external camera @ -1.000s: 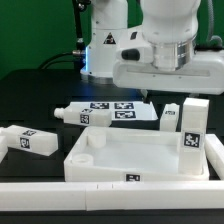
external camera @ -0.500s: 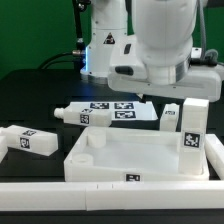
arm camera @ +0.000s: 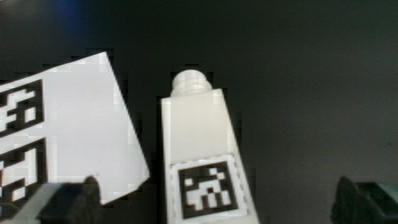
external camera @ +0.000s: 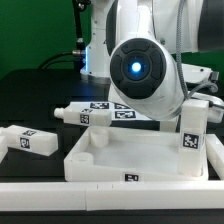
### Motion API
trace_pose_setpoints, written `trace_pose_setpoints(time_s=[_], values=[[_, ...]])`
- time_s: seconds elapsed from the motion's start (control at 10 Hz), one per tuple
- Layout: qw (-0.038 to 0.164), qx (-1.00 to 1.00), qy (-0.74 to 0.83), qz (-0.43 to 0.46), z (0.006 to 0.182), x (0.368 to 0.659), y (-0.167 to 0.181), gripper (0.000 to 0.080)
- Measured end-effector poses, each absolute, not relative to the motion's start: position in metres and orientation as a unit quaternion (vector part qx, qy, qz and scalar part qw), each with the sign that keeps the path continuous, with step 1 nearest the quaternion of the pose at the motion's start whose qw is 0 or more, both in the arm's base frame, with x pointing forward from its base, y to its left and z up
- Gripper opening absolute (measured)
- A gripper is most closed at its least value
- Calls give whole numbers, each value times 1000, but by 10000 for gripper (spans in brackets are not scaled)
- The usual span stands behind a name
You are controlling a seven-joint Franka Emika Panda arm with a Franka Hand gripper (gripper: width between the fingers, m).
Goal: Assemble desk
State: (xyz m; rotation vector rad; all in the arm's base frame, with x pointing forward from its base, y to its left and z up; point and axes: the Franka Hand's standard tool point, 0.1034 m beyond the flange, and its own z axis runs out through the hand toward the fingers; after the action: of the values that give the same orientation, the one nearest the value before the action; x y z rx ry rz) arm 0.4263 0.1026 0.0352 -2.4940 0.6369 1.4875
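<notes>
The lying leg's round peg end has to stay free to enter the desk top, so the gripper should next grab the leg by its square body (arm camera: 210, 189).
The white desk top (external camera: 140, 158) lies tray-like at the front, with one tagged leg (external camera: 193, 128) standing upright at its corner on the exterior view's right. Three more legs lie on the black table: one (external camera: 83, 115) on each side of the marker board (external camera: 108, 106), one (external camera: 30, 140) at the exterior view's left. In the wrist view my gripper (arm camera: 217, 205) is open. Its dark fingertips (arm camera: 71, 202) stand wide apart on either side of a lying leg (arm camera: 199, 140) with a round peg end, beside the marker board (arm camera: 63, 130). The arm hides the gripper in the exterior view.
The arm's wrist housing with a round blue light (external camera: 135, 65) fills the middle of the exterior view. A long white rail (external camera: 100, 197) runs along the front edge. The white robot base (external camera: 100, 45) stands behind.
The arm has swung and come down toward the camera, so its housing with the blue light now covers part of the marker board and the leg behind it. The desk parts have not moved.
</notes>
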Motion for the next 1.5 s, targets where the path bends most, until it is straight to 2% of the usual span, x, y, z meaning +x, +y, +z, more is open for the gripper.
trace_pose_setpoints(time_s=[0.3,0.8,1.2,1.3,1.4,1.5], values=[[93,-872,140,460,27,429,102,649],[90,-877,134,453,26,429,102,649],[87,-877,135,453,15,421,105,649],[87,-877,135,453,15,421,105,531],[87,-877,135,453,15,421,105,531],[87,-877,135,453,15,421,105,341]])
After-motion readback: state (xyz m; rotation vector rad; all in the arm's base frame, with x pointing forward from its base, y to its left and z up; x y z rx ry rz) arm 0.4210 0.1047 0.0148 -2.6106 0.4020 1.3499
